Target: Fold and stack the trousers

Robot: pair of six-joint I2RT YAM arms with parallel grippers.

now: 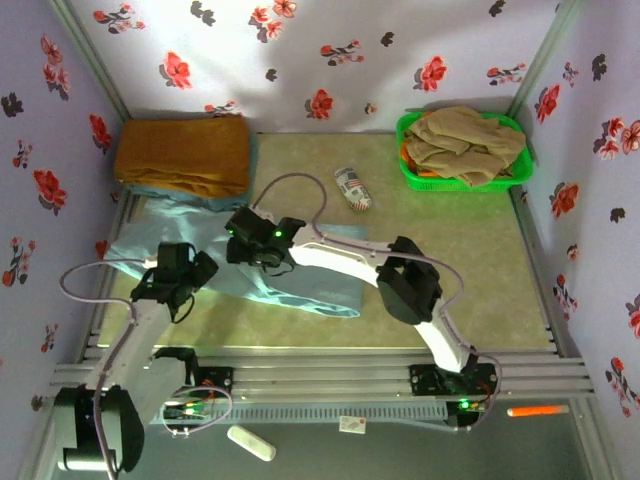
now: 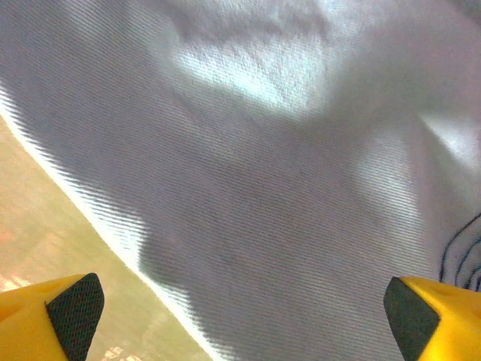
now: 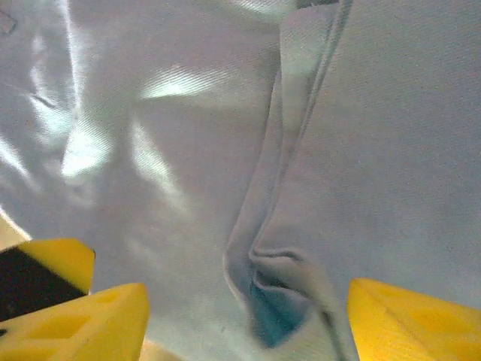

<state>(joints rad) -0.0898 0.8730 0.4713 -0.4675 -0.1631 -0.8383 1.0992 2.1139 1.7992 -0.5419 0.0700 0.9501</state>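
Next, the left gripper grabs the trousers' near edge [image 1: 208, 286] [image 2: 207, 327], beside the raised pucker, to draw the fabric straight for folding.
The pale aqua-blue trousers [image 1: 315, 287] lie spread across the left and middle of the table, one end just in front of the folded blue cloth under the mustard cloth. My left gripper [image 1: 180, 277] hovers over their near left part. In the left wrist view it [image 2: 244, 323] stands wide open above flat fabric [image 2: 263, 150], with nothing between the pads [image 2: 71, 310]. My right gripper [image 1: 262, 247] is over the trousers' middle. Seen from the right wrist, it [image 3: 248, 316] is open, and a raised pucker of fabric [image 3: 282, 286] stands between the yellow fingers [image 3: 409, 320] without touching them.
A folded mustard-brown cloth [image 1: 185, 155] lies at the back left. A green basket [image 1: 408, 168] at the back right holds a beige garment [image 1: 465, 140]. A small can [image 1: 352, 188] lies behind the trousers. Bare olive table [image 2: 52, 226] shows beside the trousers' edge.
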